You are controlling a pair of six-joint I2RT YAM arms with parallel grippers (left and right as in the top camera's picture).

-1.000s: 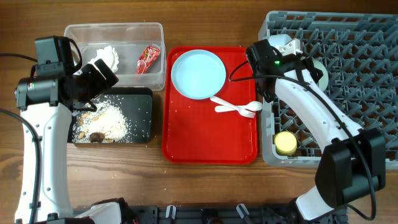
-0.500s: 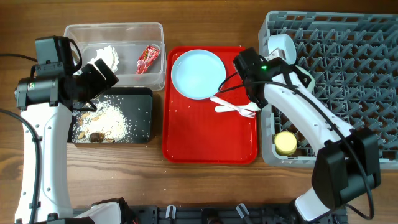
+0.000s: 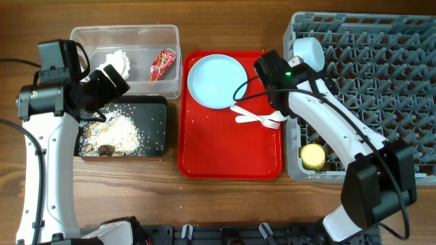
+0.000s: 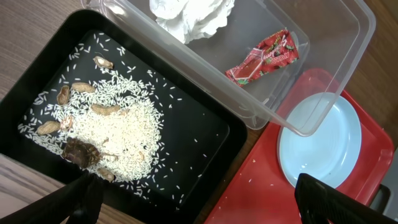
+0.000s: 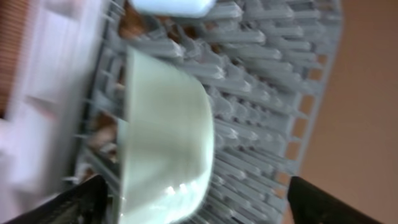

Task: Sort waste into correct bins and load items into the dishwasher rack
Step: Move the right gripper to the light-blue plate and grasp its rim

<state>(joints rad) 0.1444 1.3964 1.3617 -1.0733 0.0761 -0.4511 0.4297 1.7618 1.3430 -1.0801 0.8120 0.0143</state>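
Observation:
Next, my right gripper grabs the light blue plate (image 3: 217,80) by its rim facing the dishwasher rack, to stand the plate between the pegs.
The light blue plate (image 3: 217,80) and the white fork and spoon (image 3: 259,117) lie on the red serving tray (image 3: 228,160). One pale bowl (image 3: 308,49) stands at the grey dishwasher rack's (image 3: 381,41) left edge, and the yellow cup (image 3: 313,156) sits in its near left corner. In the right wrist view a mint bowl (image 5: 165,137) rests on its side among the pegs, with a paler bowl (image 5: 171,6) above it. My right gripper (image 5: 199,205) is open, the mint bowl's lower part between its fingertips. My left gripper (image 4: 205,208) hangs open over the black tray (image 4: 205,134), holding nothing.
The clear tub (image 3: 126,34) holds crumpled tissue (image 3: 117,61) and a red wrapper (image 3: 162,64). Rice and peanuts (image 3: 116,131) lie in the black tray (image 3: 155,129). Bare wooden table runs along the front edge (image 3: 225,204).
My right gripper has opened and let go of a bowl in the rack. It has drawn back to the left, toward the red tray. The left arm has not moved.

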